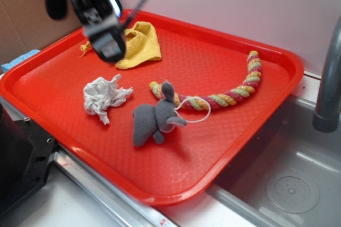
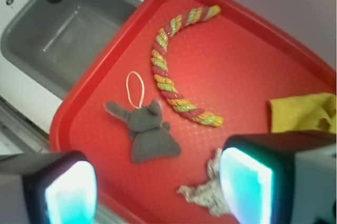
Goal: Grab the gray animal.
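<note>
I need to pick the gray animal up off the red tray next, so my gripper should grab it by its soft body below the head (image 1: 145, 124).
The gray animal (image 1: 153, 119) is a small gray plush lying on its side in the middle of the red tray (image 1: 224, 152), with a thin white cord loop by its head. It also shows in the wrist view (image 2: 149, 134), ahead of the fingers. My gripper (image 1: 109, 43) hangs high above the tray's back left part, well away from the plush. In the wrist view the gripper (image 2: 158, 192) is open and empty, its two cyan-lit fingertips (image 2: 71, 192) far apart.
A crumpled white paper wad (image 1: 104, 98) lies left of the plush. A pink-yellow-green twisted rope (image 1: 234, 91) curves behind it. A yellow cloth (image 1: 139, 43) lies at the tray's back. A gray sink (image 1: 298, 184) and faucet (image 1: 327, 78) are on the right.
</note>
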Motion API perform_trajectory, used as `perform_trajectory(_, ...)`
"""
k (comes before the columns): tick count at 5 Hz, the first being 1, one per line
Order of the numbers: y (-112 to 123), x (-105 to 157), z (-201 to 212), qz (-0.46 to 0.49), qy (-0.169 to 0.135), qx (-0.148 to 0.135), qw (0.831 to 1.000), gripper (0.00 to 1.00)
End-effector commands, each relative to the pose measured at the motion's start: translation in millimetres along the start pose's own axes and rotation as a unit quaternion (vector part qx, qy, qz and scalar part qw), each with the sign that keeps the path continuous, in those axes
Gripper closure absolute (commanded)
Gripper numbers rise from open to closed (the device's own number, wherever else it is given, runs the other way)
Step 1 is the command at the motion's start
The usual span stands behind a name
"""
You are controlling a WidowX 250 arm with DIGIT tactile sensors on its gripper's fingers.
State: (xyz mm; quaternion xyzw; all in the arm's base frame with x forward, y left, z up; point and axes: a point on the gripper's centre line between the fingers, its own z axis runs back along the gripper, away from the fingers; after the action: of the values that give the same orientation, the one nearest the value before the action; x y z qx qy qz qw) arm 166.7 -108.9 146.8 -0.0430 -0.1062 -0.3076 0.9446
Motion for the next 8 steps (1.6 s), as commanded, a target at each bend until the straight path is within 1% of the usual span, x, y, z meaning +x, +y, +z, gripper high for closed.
perform_trajectory(1,-19.4,-1.9,-57.8,-0.032,0.038,-0.011,0.999,0.0)
perform_trajectory(2,-13.5,-6.0,-80.1,-0.017,0.055,-0.007,0.998,0.0)
perform_trajectory(3,-11.2,-13.3,-101.8,-0.025,0.073,0.01,0.997,0.0)
perform_trajectory(4,-3.7,-15.9,-112.8,-0.014,0.087,0.014,0.996,0.0)
perform_trajectory(5,-2.8,-17.0,-121.2,-0.011,0.098,0.016,0.995,0.0)
perform_trajectory(6,-5.3,-18.1,-123.7,-0.01,0.102,0.021,0.995,1.0)
perform_trajectory(7,-3.9,-17.2,-111.9,0.012,0.113,0.006,0.993,1.0)
perform_trajectory(8,7.8,-16.4,-70.3,0.126,0.143,0.017,0.982,1.0)
